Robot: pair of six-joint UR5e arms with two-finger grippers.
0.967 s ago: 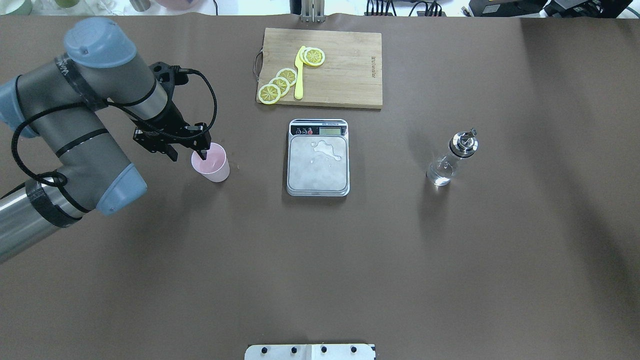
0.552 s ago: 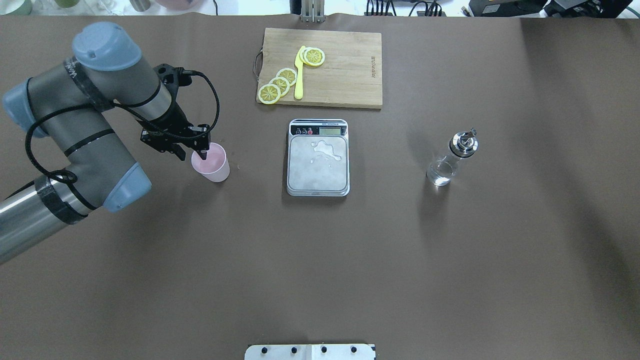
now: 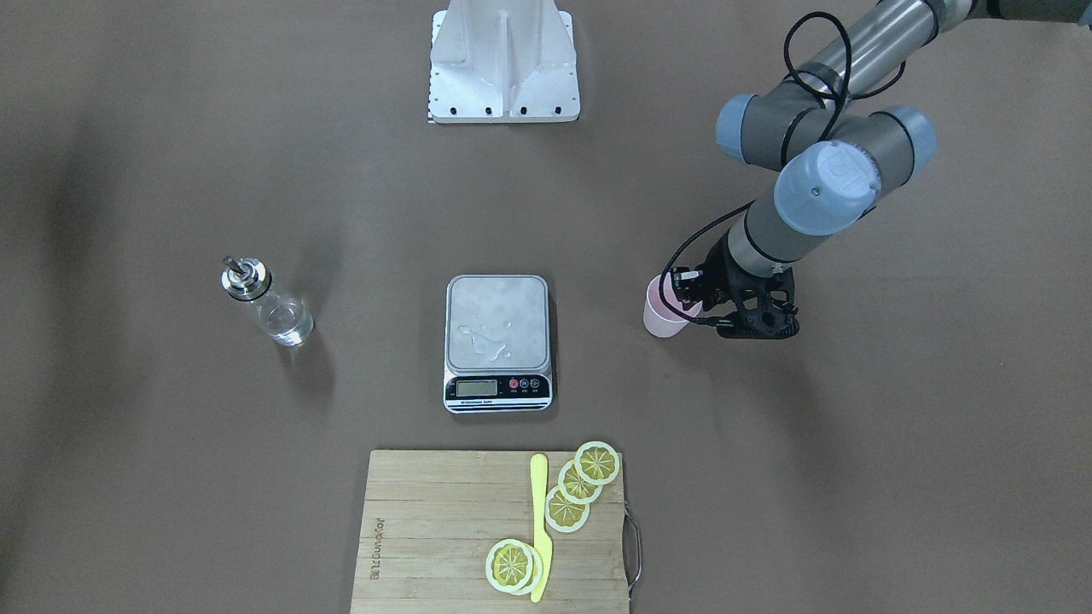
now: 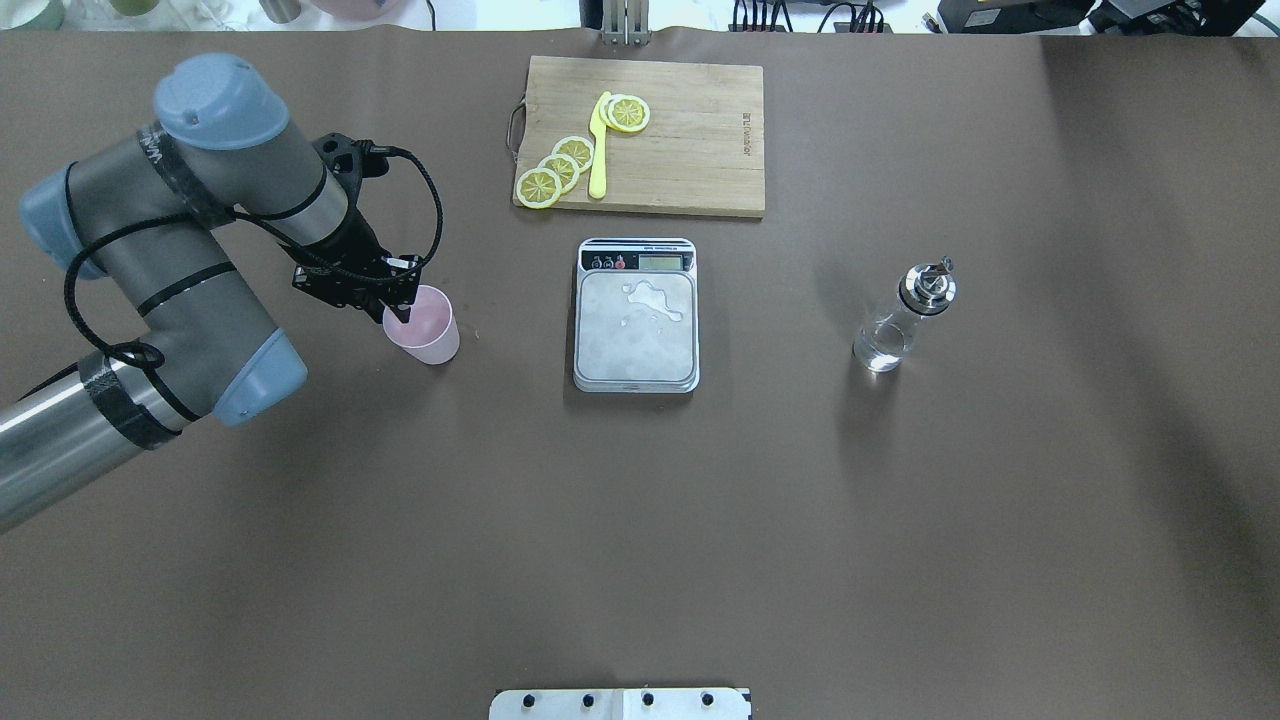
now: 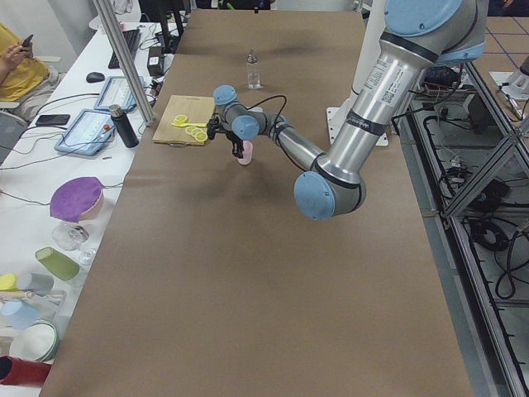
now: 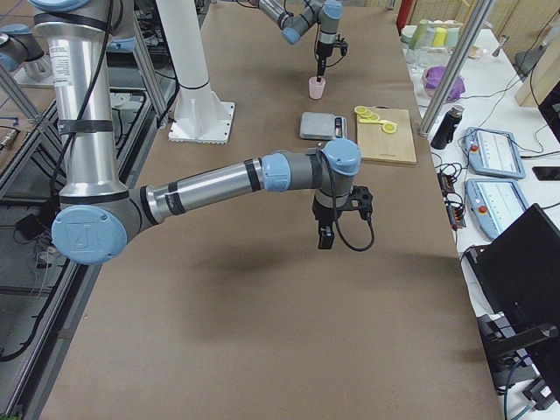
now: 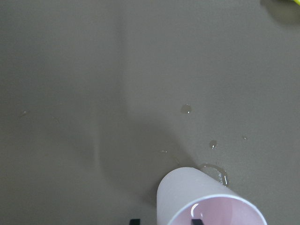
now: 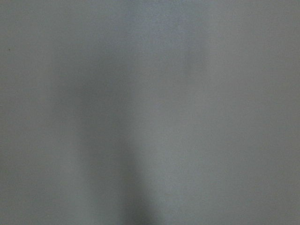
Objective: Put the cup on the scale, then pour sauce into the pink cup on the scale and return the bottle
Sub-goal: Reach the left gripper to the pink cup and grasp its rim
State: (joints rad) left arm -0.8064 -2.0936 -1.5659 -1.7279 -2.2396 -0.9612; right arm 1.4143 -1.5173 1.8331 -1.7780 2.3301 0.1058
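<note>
My left gripper grabs the cup by its thin rim (image 7: 174,217) next, since the cup's opening spreads wider than the gap between my fingers.
The pale pink cup (image 4: 428,328) stands upright on the brown table, left of the scale (image 4: 636,345). My left gripper (image 4: 397,308) is over the cup's left rim, partly closed and closing, with one finger inside the cup and one outside; the left wrist view shows the cup (image 7: 206,201) between the two fingertips. The scale's steel platform carries a small puddle of clear liquid (image 4: 652,298). The glass bottle (image 4: 898,320) with the metal spout stands upright to the right of the scale. My right gripper (image 6: 324,238) hangs over bare table, seen only from the side, so I cannot tell its state.
A wooden cutting board (image 4: 680,140) with lemon slices (image 4: 560,165) and a yellow knife (image 4: 599,150) lies behind the scale. Small water drops (image 7: 186,108) lie on the table near the cup. The robot's base plate (image 3: 503,60) is at the table's near edge.
My left arm has shifted and its gripper has settled lower over the cup's left rim. The cup, scale and bottle have not moved.
</note>
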